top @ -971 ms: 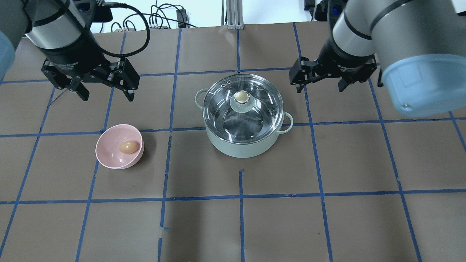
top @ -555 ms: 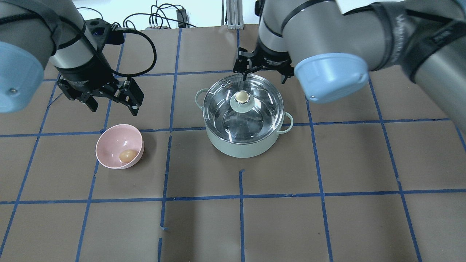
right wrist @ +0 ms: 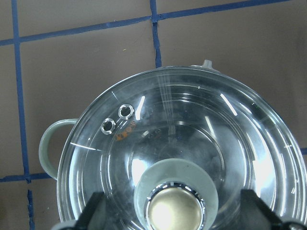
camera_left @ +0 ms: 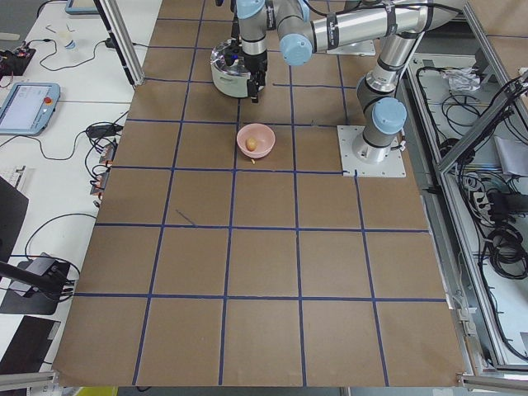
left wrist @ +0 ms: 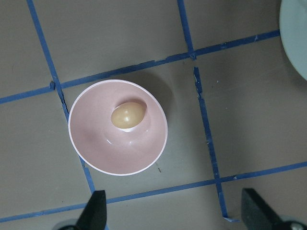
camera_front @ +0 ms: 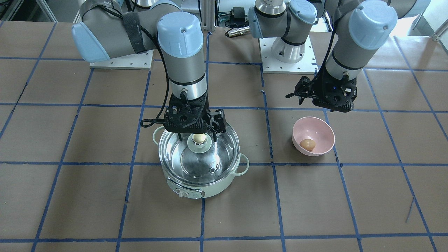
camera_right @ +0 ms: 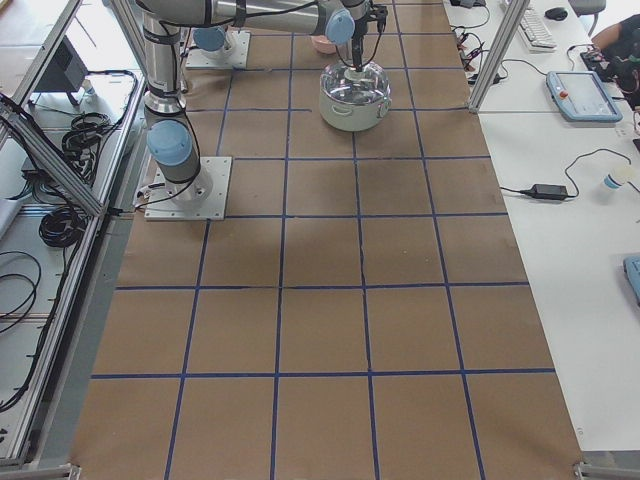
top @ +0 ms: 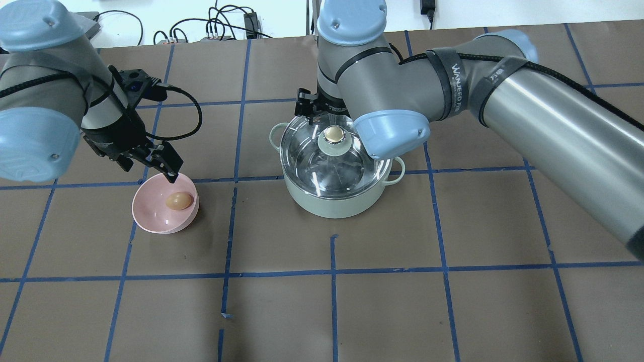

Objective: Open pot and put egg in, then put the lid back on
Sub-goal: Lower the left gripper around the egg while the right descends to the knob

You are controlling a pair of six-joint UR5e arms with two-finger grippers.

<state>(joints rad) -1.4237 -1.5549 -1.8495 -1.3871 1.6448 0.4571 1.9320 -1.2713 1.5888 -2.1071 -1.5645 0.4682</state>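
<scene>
My right gripper grabs the glass lid by its narrow beige-gold knob (camera_front: 199, 138) (right wrist: 174, 210) next, since the lid spreads far wider than the gripper opens.
The mint-green pot (top: 336, 203) stands mid-table with the glass lid (top: 307, 156) on it, also seen in the front view (camera_front: 196, 168). My right gripper (camera_front: 198, 130) is open and hovers just above the lid. Its fingers stand either side of the beige-gold knob (right wrist: 173, 211) without gripping it. The brown egg (top: 179, 201) lies in a pink bowl (top: 151, 213), also in the left wrist view (left wrist: 127, 115). My left gripper (top: 151, 168) is open and empty, above the bowl's robot-side rim.
The brown paper-covered table (top: 453, 226) carries a grid of blue tape lines. Cables (top: 221, 27) lie beyond its far edge. The right arm's forearm (top: 553, 125) stretches across the right half, above the table.
The right arm has swung in from the right until its gripper is over the lid knob. The left gripper has moved down and toward the pink bowl. The egg rolled a little inside the bowl.
</scene>
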